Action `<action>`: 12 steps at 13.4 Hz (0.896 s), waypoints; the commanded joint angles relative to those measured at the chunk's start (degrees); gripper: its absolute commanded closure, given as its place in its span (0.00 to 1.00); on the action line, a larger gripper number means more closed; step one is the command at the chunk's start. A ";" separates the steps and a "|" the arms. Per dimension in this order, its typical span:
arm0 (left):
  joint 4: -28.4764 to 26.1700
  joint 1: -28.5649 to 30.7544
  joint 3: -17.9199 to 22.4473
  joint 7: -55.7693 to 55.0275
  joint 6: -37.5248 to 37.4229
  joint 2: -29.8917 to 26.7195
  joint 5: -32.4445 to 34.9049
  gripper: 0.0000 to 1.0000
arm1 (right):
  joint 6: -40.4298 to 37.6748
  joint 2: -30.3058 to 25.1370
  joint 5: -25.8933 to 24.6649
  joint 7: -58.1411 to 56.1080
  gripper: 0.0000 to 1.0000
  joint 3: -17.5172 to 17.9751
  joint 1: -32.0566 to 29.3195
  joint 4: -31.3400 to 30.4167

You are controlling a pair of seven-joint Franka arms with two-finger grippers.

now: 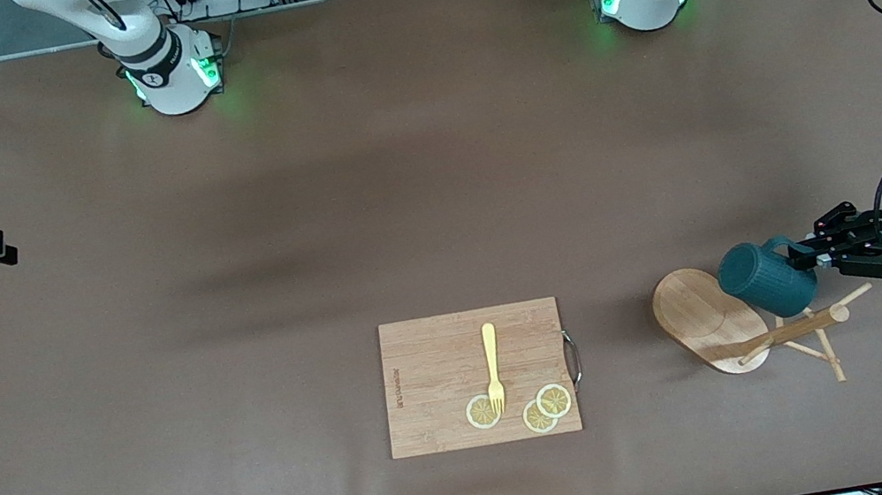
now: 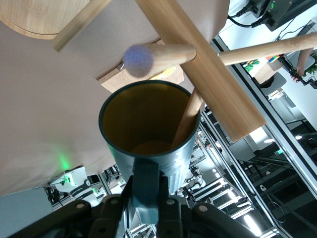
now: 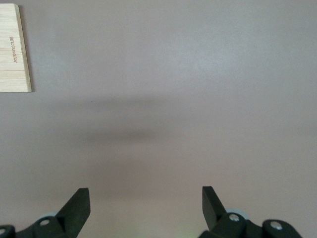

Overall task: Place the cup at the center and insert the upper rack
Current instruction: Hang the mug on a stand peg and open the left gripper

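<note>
My left gripper opens now, since in the left wrist view a peg reaches inside the cup's opening, and the cup would hang there.
The teal-green cup is held on its side by its handle in my left gripper, which is shut on it, over the standing rack. The rack stands upright at the left arm's end of the table, its oval base lying flat. In the left wrist view the cup shows its tan inside. My left gripper clamps the handle, the rack's post crosses above, and one peg reaches into the cup's mouth. My right gripper waits open at the right arm's end; it also shows in the right wrist view.
A bamboo cutting board lies mid-table near the front camera, with a yellow fork and lemon slices on it. Its corner shows in the right wrist view. Cables hang at the left arm's end.
</note>
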 commanded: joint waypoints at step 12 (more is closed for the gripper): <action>0.82 1.26 -0.62 0.31 0.13 -0.15 2.25 0.00 | 1.78 -0.29 -1.42 1.00 0.00 -0.63 3.46 -0.74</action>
